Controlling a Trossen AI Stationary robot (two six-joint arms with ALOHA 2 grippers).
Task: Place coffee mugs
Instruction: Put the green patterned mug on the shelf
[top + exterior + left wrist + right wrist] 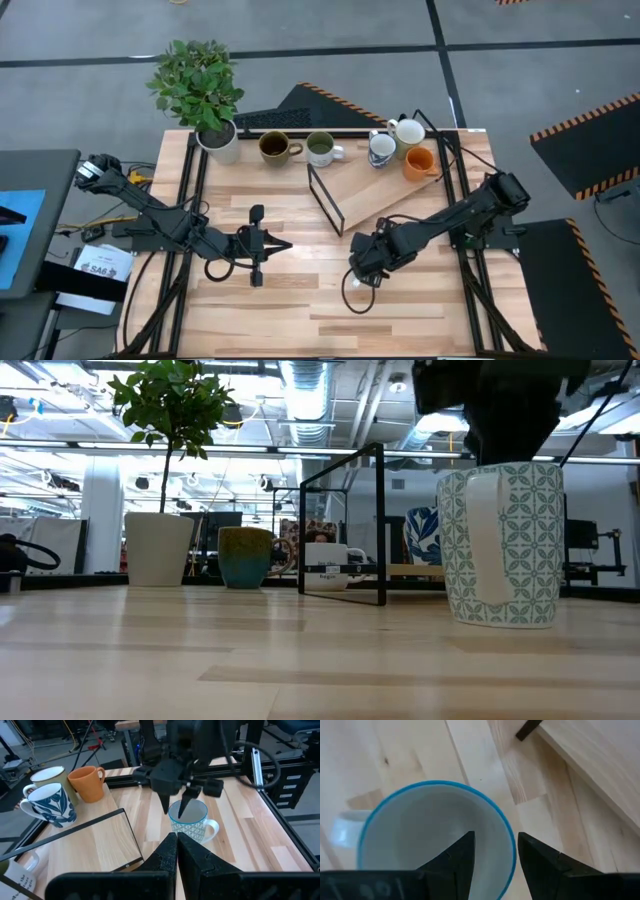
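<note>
My right gripper grabs the white mug by its blue rim point(511, 845) next, since that leaves the handle free for placing the mug on the wooden board.
A white mug with a teal lattice pattern point(500, 545) stands upright on the table near the middle right. My right gripper point(495, 845) hangs over it, pointing down and open. One finger is inside the cup and one outside, either side of the blue rim point(511, 845), with a gap showing. In the left wrist view the same mug point(192, 822) sits under those fingers. Five other mugs stand at the far edge: brown point(273, 147), pale with green inside point(320, 149), blue-patterned point(381, 149), cream point(408, 131) and orange point(420, 162). My left gripper point(285, 245) waits shut, left of centre.
A level wooden board point(395, 190), set diagonally, with a black wire frame point(325, 195) at its near-left end lies between the patterned mug and the far mugs. A white pot with a green plant point(218, 140) stands at the far left corner. Bare table lies toward the near edge.
</note>
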